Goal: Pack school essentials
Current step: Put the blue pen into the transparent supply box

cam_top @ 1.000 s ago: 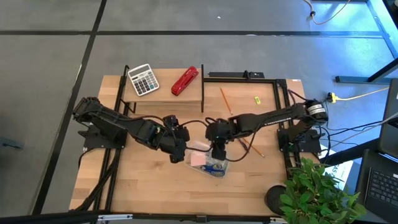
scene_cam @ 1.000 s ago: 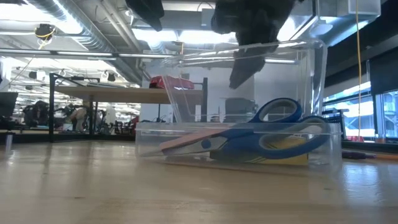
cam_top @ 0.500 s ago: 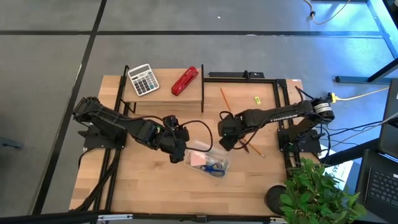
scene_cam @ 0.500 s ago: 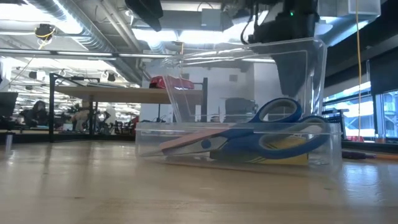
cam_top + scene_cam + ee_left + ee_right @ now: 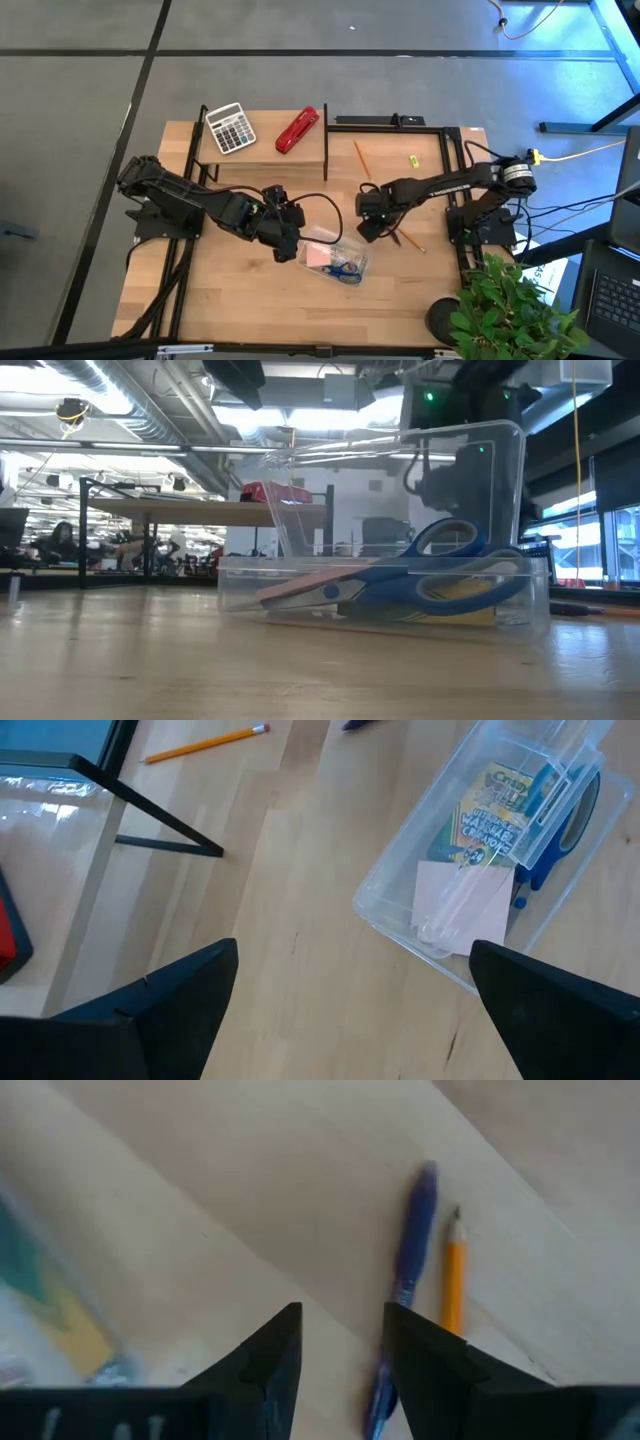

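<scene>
My right gripper grabs the blue pen by its printed clear body next, to pack it into the box point(image 5: 45, 1310).
A clear plastic box point(image 5: 338, 262) lies on the table with its lid raised point(image 5: 400, 445). Inside it are blue-handled scissors point(image 5: 450, 570), a pink sticky-note pad point(image 5: 462, 900) and a printed pack point(image 5: 490, 805). My left gripper point(image 5: 350, 1020) hangs wide open above the table at the box's left end. My right gripper point(image 5: 342, 1350) points down just right of the box, open by a narrow gap with nothing in it. A blue pen point(image 5: 405, 1280) and an orange pencil point(image 5: 452, 1275) lie on the wood just beside its fingers.
A raised shelf at the far left carries a calculator point(image 5: 230, 128) and a red stapler point(image 5: 297, 130). Another orange pencil point(image 5: 362, 160) and a small yellow piece point(image 5: 412, 160) lie at the far right. A potted plant point(image 5: 510, 310) stands at the near right corner.
My right gripper has left the space over the open box, gone toward the table's right edge and come down over the pen and pencil, rolling about its own axis as it went. The box and its contents have not moved.
</scene>
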